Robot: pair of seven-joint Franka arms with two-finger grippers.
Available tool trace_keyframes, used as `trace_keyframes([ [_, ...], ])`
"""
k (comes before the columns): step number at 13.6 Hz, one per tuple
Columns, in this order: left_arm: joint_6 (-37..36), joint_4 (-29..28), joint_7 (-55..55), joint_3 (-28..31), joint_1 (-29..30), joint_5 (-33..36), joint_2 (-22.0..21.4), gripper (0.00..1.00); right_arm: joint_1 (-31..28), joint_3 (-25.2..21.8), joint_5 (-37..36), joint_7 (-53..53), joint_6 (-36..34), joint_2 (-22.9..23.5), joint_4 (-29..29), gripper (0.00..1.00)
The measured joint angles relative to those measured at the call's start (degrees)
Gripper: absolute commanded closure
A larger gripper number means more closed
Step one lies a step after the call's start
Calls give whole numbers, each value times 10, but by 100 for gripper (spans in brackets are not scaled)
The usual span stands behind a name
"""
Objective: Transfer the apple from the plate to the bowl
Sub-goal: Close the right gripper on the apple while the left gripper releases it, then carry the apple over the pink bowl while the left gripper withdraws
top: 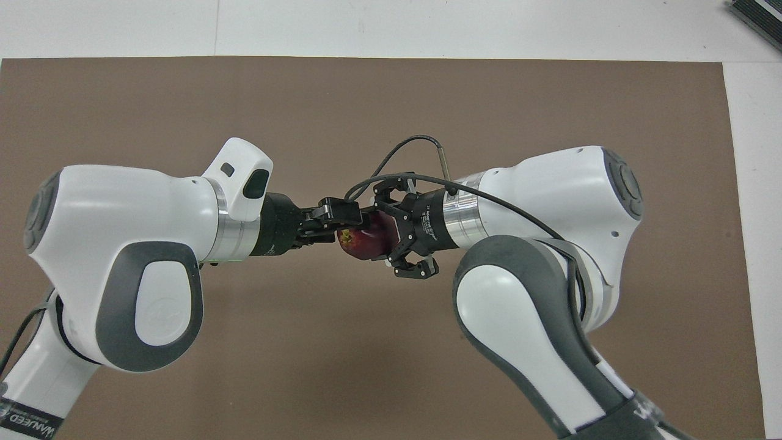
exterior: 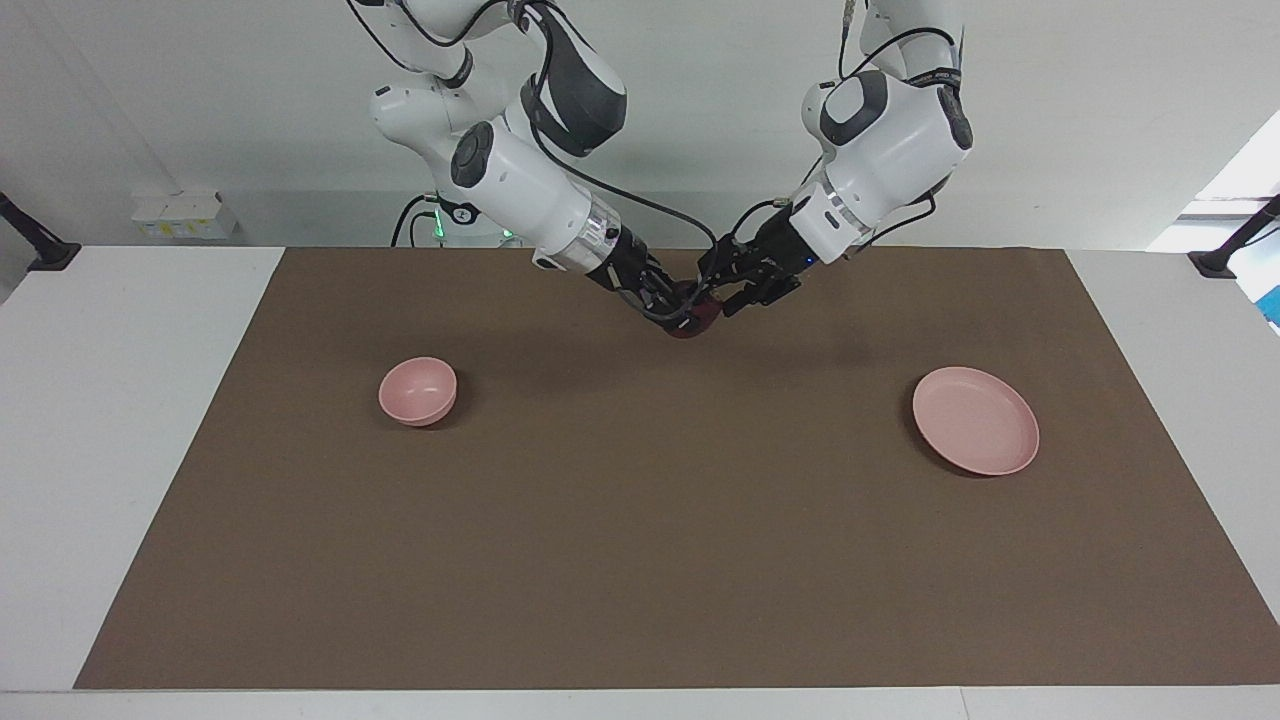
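Observation:
My right gripper's fingers already hold the apple (top: 387, 231) from the other side, so my left gripper should next let go of it and draw back.
The dark red apple (exterior: 693, 320) hangs in the air over the middle of the brown mat, between both grippers; it also shows in the overhead view (top: 365, 239). My left gripper (exterior: 718, 292) (top: 343, 227) is letting go of the apple. My right gripper (exterior: 668, 303) (top: 404, 229) is shut on the apple. The pink bowl (exterior: 418, 390) stands empty toward the right arm's end of the table. The pink plate (exterior: 975, 420) lies empty toward the left arm's end. The arms hide both in the overhead view.
A brown mat (exterior: 640, 560) covers most of the white table (exterior: 120, 400). Black mounts (exterior: 40, 250) (exterior: 1225, 255) stand at the two table corners nearest the robots. A small white box (exterior: 185, 215) sits by the wall at the right arm's end.

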Motion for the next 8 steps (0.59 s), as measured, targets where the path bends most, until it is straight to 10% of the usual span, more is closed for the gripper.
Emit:
trace_keyframes([
  [8,-10,-1,1,10,9,210,1,0,-87,-6,-131,-149,-132,-1,56,100],
])
